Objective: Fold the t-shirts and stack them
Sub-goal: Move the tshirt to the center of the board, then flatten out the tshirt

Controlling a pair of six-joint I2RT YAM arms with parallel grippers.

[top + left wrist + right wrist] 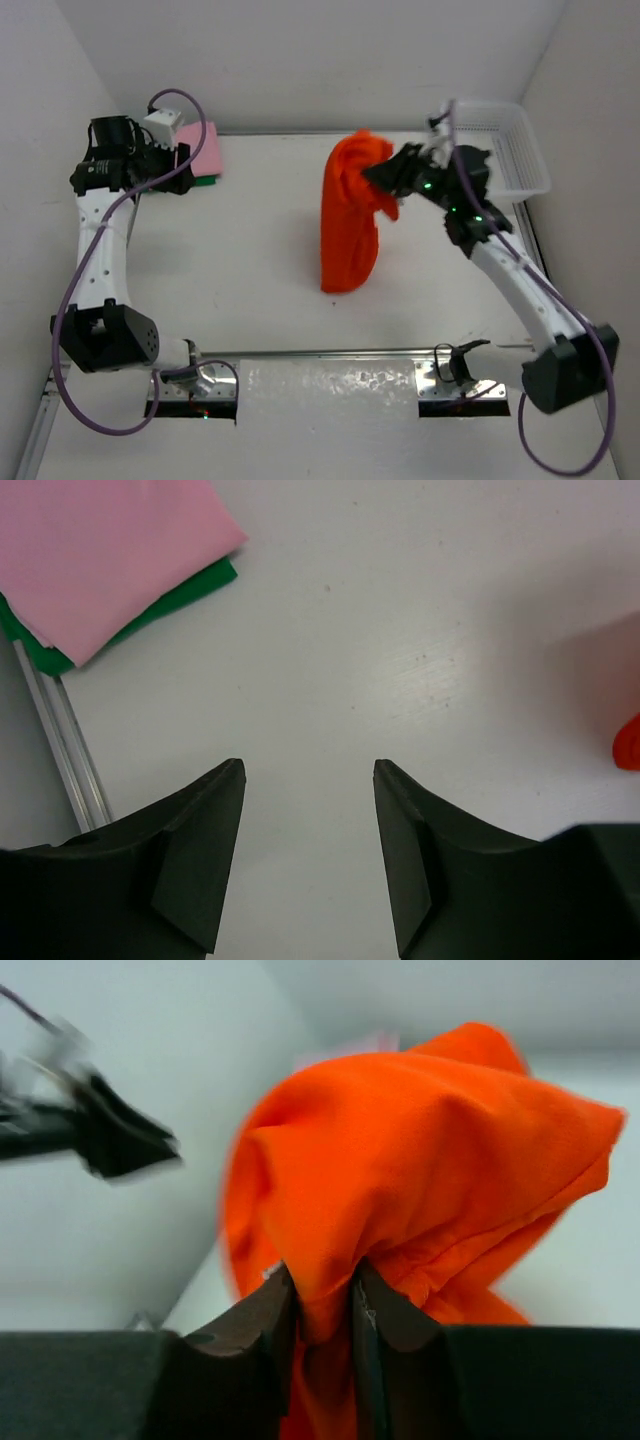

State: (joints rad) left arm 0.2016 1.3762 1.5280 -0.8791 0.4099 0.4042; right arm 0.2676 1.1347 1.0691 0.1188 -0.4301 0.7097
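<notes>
The orange t-shirt has to be spread for folding, so the left gripper next needs to grab the orange t-shirt's edge facing the stack [326, 268] [627, 744], away from the right gripper's hold.
The orange t-shirt [350, 220] hangs bunched in mid-table, its lower end resting on the white surface. My right gripper [388, 172] holds its top, and in the right wrist view orange cloth [420, 1150] fills the narrow gap between the fingers [262, 1312]. At the far left corner the pink t-shirt [200, 147] lies folded flat on the folded green t-shirt [206, 180]; the left wrist view shows the pink t-shirt [110, 550] over the green t-shirt [170, 595]. My left gripper [308, 780] stands open over bare table beside that stack, holding nothing.
A white lattice basket [510, 150] stands at the far right, just behind the right arm. A metal rail [330, 352] runs along the near edge of the table, and another rail [65, 740] lies beside the folded stack.
</notes>
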